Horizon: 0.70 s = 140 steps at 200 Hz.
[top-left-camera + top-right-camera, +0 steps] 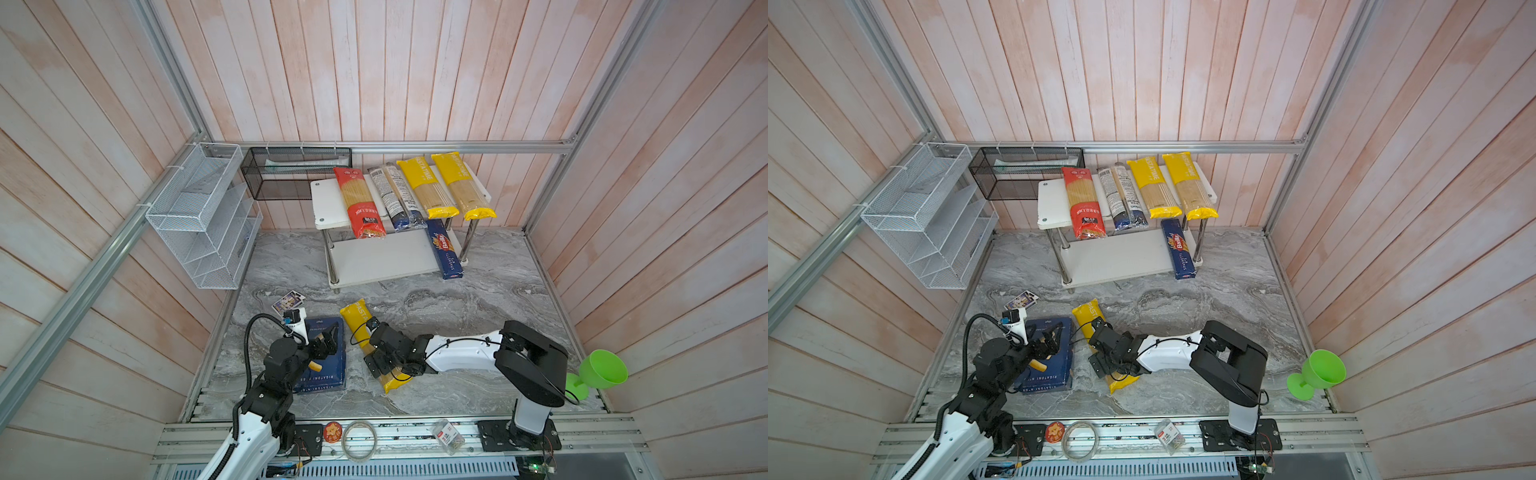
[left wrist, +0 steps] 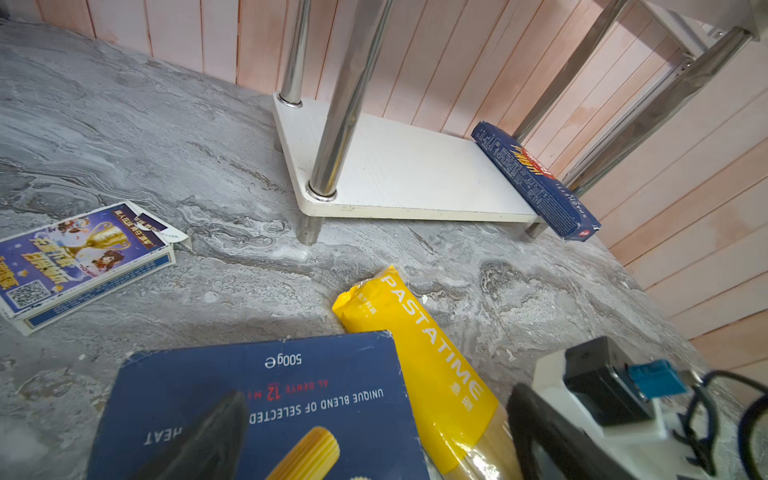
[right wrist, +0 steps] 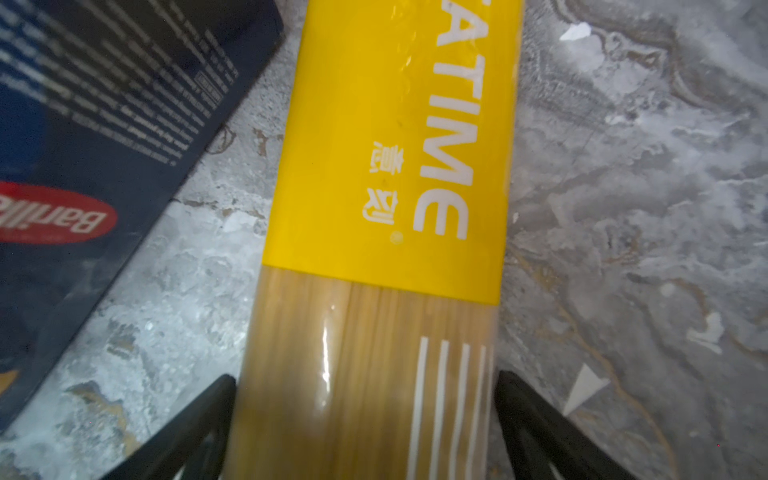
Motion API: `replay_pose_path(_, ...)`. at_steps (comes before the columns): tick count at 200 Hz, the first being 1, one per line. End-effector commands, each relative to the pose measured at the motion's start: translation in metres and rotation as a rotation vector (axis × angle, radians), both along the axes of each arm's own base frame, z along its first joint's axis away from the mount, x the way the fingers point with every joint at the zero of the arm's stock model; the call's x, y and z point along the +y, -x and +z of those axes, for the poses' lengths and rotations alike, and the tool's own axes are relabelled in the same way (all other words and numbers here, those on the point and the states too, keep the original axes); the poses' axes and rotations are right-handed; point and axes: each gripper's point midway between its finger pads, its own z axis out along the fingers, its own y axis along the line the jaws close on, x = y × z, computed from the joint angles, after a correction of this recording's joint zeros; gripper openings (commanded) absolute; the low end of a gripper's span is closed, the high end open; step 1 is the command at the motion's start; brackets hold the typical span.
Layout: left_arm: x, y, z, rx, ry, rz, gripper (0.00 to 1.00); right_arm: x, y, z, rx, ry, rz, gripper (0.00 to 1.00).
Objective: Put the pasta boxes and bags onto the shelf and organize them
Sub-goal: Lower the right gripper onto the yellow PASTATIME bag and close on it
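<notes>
My right gripper's fingers are down on either side of the yellow bag's clear window. They would hold the bag if they closed now, so my right gripper should close on it.
The shelf stands at the back wall. On its top board lie a red bag, a dark blue and clear bag and two yellow bags. The narrow spaghetti box lies on the lower board's right end. A third yellow bag lies on the counter, and my right gripper stands open astride its clear window. The wide rigatoni box lies flat beside it. My left gripper hovers open over this box.
A small purple card box lies behind the rigatoni box. A white wire rack and a black mesh basket hang at the back left. A green goblet stands at the right edge. A tape ring rests on the front rail.
</notes>
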Motion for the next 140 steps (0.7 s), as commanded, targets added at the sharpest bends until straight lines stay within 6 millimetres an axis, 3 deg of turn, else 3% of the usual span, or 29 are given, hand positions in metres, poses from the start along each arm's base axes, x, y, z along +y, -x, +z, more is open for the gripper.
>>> replay_pose_path(1,-0.0049,-0.0020,0.0065,-0.024,0.007,-0.027,1.00,-0.0140,0.0115,-0.0335,0.079,0.080,-0.014,0.98)
replay_pose_path(76,-0.0112,-0.0018,0.0065,-0.020,0.008,-0.064,1.00,-0.0201,0.0113,-0.0358,0.064,0.073,-0.026,0.82)
replay_pose_path(105,-0.0126,-0.0010,0.0067,-0.022,0.008,-0.073,1.00,-0.0138,0.0162,-0.0322,0.075,0.012,-0.006,0.67)
replay_pose_path(140,-0.0121,-0.0016,0.0070,-0.022,0.006,-0.070,1.00,-0.0165,0.0169,-0.0355,0.083,0.022,-0.019,0.63)
